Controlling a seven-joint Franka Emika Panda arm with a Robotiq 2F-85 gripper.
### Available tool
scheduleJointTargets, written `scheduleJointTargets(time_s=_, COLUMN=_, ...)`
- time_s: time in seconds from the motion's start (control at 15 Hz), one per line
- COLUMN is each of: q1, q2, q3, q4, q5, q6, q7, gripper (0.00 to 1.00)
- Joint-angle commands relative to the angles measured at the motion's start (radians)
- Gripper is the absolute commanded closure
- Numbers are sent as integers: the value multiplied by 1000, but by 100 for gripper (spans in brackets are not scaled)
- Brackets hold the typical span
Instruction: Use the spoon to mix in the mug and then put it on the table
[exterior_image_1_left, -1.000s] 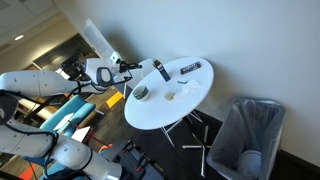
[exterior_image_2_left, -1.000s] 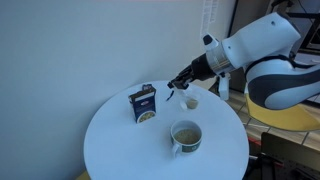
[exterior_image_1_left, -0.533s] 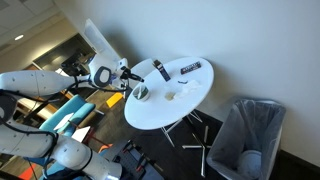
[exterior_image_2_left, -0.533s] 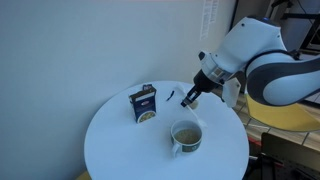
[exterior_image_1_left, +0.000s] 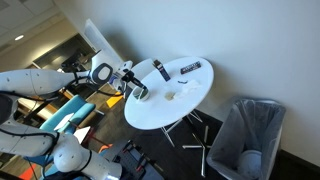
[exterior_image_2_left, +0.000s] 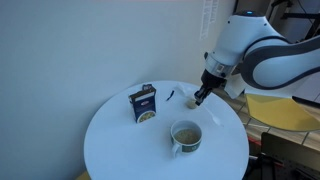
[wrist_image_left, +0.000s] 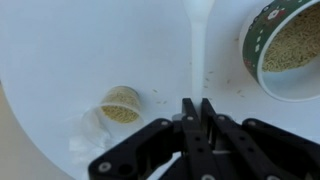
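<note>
My gripper should keep holding the spoon above the table, close beside the mug, because the spoon would fall onto the table if let go now. My gripper should first lower about 10 cm and move about 3 cm back toward my base, then let go of the spoon.
In the wrist view my gripper (wrist_image_left: 197, 108) is shut on the handle of a white spoon (wrist_image_left: 197, 45), which points away over the white table (wrist_image_left: 60, 50). The mug (wrist_image_left: 285, 50), green-rimmed and full of pale grains, sits at the upper right, just right of the spoon's tip. In both exterior views the gripper (exterior_image_2_left: 203, 95) (exterior_image_1_left: 133, 88) hangs low over the table, beside the mug (exterior_image_2_left: 186, 135) (exterior_image_1_left: 141, 93). The white spoon shows in the second exterior view, reaching from the gripper toward the lower right.
A small cup of grains (wrist_image_left: 121, 104) on a scrap of paper lies left of the spoon, with loose grains around it. A blue box (exterior_image_2_left: 144, 103) and a flat dark rectangle (exterior_image_1_left: 190, 67) stand on the table (exterior_image_1_left: 190, 90). A grey bin (exterior_image_1_left: 245, 140) stands on the floor.
My gripper has swung from a slanted pose to pointing down and has come lower and closer to the mug, still holding the spoon. Nothing on the table moved.
</note>
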Motion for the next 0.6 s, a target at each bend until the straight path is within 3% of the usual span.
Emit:
scheduleJointTargets(time_s=0.0, q1=-48, q2=65, q3=14, q4=48, q5=35, q6=-65, q7=26, gripper=97)
scheduleJointTargets(time_s=0.53, q1=-80, q2=234, q3=-12, q4=112, q5=131, q6=-169, q7=12, gripper=97)
